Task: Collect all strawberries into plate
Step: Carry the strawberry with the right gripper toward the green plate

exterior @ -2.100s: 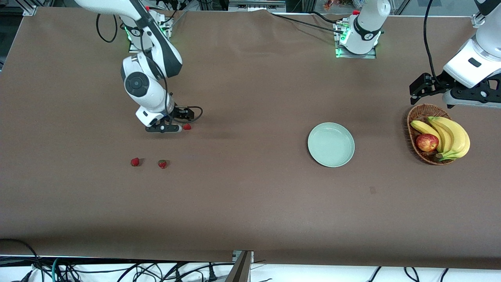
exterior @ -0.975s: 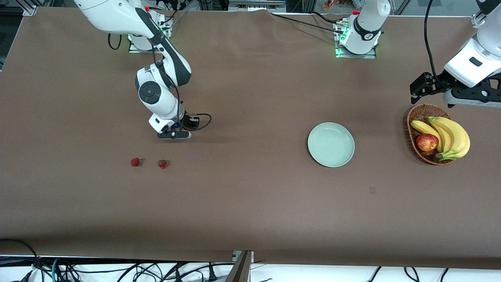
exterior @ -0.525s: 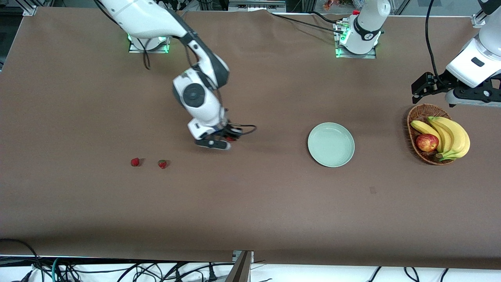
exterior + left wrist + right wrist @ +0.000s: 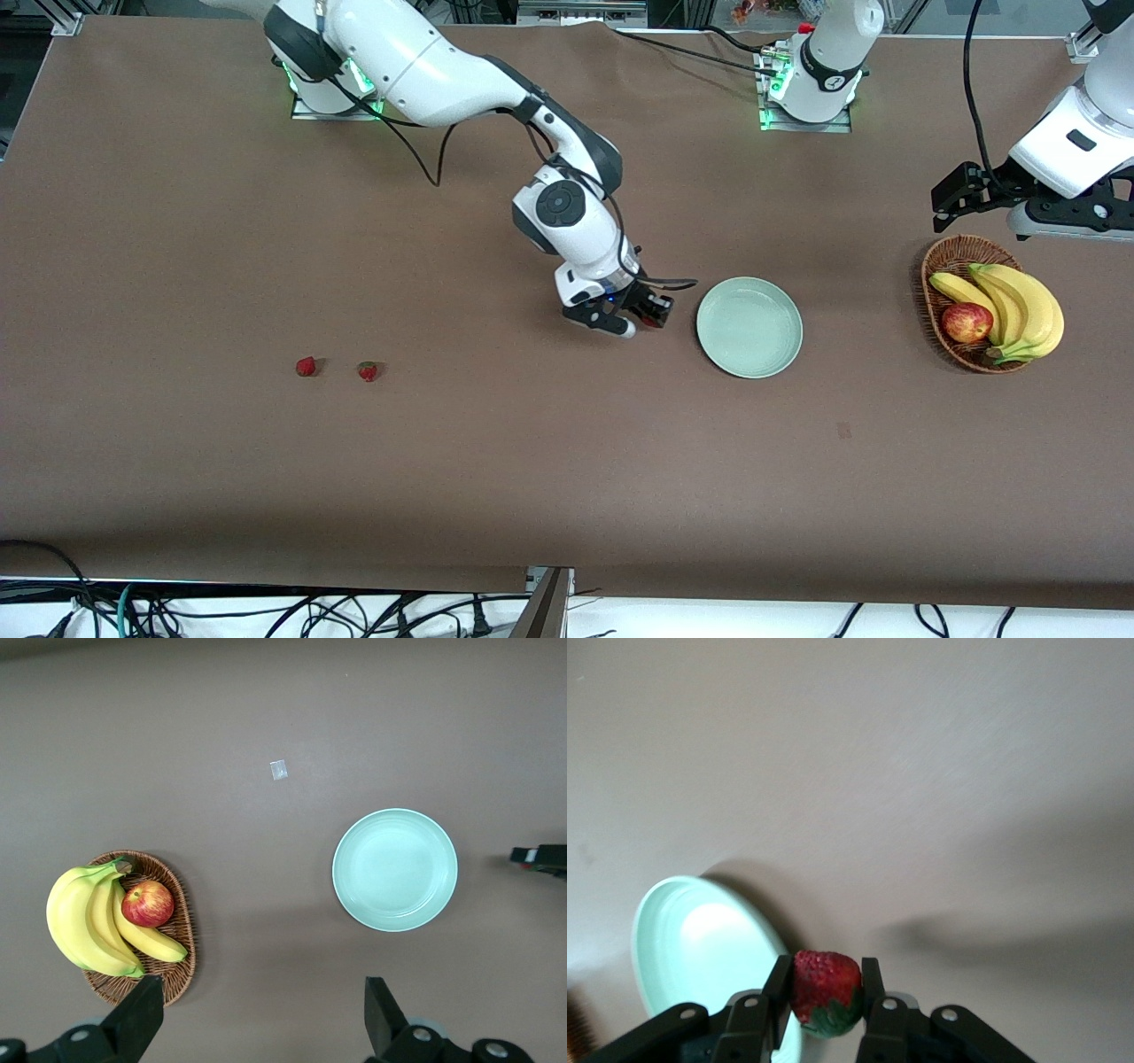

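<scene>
My right gripper should keep holding the strawberry [image 4: 650,323] until it has been lowered about 6 cm to the table, because the strawberry is hanging above the table beside the plate [image 4: 749,326].
My right gripper [image 4: 654,315] is shut on a red strawberry [image 4: 825,990] with a green cap, clamped between its two black fingers [image 4: 778,988]. It hangs over the bare table just beside the pale mint-green plate [image 4: 749,326], on the side toward the right arm's end; the plate [image 4: 700,961] shows just past the fingers and holds nothing. Two more strawberries [image 4: 306,366] [image 4: 368,371] lie side by side on the table toward the right arm's end. My left gripper [image 4: 263,1014] waits open, raised beside the basket at its own end, with the plate [image 4: 395,869] in its view.
A brown wicker basket [image 4: 952,266] with bananas [image 4: 1019,306] and a red apple [image 4: 967,322] stands toward the left arm's end. A small pale scrap [image 4: 843,431] lies on the brown tabletop nearer the front camera than the plate.
The right arm has carried a strawberry from the right arm's end across the table to the plate's edge. The other two strawberries, the plate and the left arm have not moved.
</scene>
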`<state>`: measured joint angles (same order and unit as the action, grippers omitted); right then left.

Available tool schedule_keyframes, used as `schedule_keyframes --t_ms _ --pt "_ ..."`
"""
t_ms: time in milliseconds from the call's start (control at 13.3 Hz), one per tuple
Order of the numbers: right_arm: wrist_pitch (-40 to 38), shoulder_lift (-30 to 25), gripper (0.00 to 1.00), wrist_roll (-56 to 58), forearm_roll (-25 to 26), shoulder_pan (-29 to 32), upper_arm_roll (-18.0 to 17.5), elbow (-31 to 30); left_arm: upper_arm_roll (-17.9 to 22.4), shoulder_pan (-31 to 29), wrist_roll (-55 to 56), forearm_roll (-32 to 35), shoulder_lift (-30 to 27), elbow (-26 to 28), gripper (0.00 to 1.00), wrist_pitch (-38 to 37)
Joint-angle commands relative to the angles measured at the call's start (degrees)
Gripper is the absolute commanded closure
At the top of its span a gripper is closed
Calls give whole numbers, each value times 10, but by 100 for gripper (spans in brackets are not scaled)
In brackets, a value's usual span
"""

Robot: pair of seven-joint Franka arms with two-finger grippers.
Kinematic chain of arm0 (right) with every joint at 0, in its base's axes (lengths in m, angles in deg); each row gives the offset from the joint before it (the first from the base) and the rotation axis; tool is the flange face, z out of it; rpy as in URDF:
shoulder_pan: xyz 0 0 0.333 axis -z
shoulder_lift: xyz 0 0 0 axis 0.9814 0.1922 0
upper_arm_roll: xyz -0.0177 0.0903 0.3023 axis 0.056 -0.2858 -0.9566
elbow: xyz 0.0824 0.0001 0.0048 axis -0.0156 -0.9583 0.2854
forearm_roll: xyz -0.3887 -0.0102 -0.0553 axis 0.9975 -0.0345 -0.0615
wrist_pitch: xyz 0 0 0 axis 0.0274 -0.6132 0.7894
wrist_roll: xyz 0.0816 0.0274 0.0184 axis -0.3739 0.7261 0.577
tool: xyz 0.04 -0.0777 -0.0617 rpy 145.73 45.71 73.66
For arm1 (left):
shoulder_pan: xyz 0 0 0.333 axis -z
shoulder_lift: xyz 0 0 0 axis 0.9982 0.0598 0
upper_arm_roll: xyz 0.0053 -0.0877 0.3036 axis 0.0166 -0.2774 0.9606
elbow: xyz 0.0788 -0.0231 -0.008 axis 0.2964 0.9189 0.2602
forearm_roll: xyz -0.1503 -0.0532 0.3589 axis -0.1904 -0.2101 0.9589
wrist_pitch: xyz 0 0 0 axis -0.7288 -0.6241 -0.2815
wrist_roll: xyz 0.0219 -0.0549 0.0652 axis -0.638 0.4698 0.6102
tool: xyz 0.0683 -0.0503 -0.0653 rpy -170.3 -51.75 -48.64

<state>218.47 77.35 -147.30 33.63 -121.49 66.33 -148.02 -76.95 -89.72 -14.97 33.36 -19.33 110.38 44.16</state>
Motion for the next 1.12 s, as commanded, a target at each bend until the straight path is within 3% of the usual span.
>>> schedule_keyframes --t_ms 0,300,450,750,825,900,975,1050 --pt "11 19 99 -16 -3 -15 2 34 -3 -1 -8 14 10 -21 0 -14" --pt "6 21 98 -17 5 -19 6 28 -3 -2 -8 14 10 -21 0 -14" --pt "1 18 98 -12 42 -19 25 7 -3 -1 -8 14 10 -21 0 -14" --pt "-100 14 98 -8 119 -14 43 -2 -4 2 -7 12 10 -21 0 -14" --pt "-100 14 78 -8 120 -15 44 -2 -3 2 -7 10 10 -21 0 -14" --pt "-102 11 38 -8 120 -14 44 -2 -4 2 -7 9 10 -21 0 -14" --pt "-117 -5 7 -6 120 -11 45 -2 -4 2 -8 9 10 -21 0 -14" --pt "-163 -25 1 -3 118 -2 44 0 -4 2 -8 9 10 -20 0 -15"
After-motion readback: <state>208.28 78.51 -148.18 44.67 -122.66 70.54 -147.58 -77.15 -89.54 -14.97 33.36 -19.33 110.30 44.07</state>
